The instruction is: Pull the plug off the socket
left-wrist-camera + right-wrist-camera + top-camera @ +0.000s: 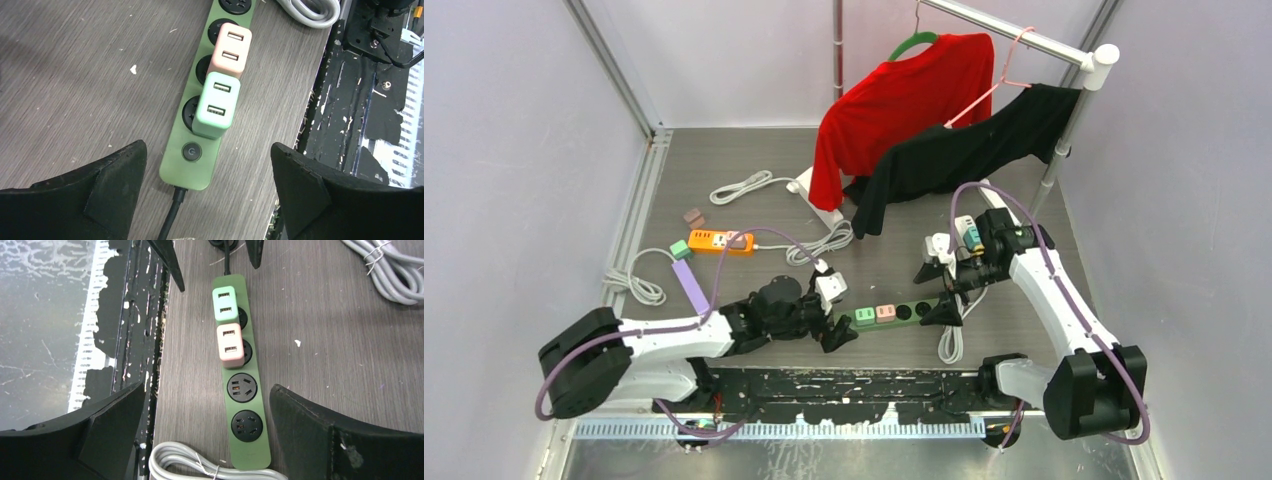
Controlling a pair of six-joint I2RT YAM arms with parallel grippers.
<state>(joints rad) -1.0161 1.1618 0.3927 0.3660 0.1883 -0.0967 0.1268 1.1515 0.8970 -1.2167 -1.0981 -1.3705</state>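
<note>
I should next grab the mint green plug (865,317) (216,107) by its long sides with my left gripper and then hold the pink plug with my right gripper. The mint green plug can then be pulled off the socket.
A dark green power strip (909,311) (187,172) (252,450) lies near the table's front edge. Two USB plugs sit in its sockets: a mint green plug (865,317) (216,107) (224,304) nearest the power button, and a pink plug (885,312) (230,50) (230,342) beside it. My left gripper (839,318) (208,150) is open over the strip's button end, its fingers wide on either side and touching nothing. My right gripper (936,295) (207,387) is open over the strip's far end, above its two empty sockets, and holds nothing.
A coiled grey cable (951,345) (200,465) lies against the strip's right end. An orange strip (721,242), a purple strip (690,285) and white cables (744,187) lie to the left. A clothes rack holds a red shirt (904,100) and a black shirt (969,150).
</note>
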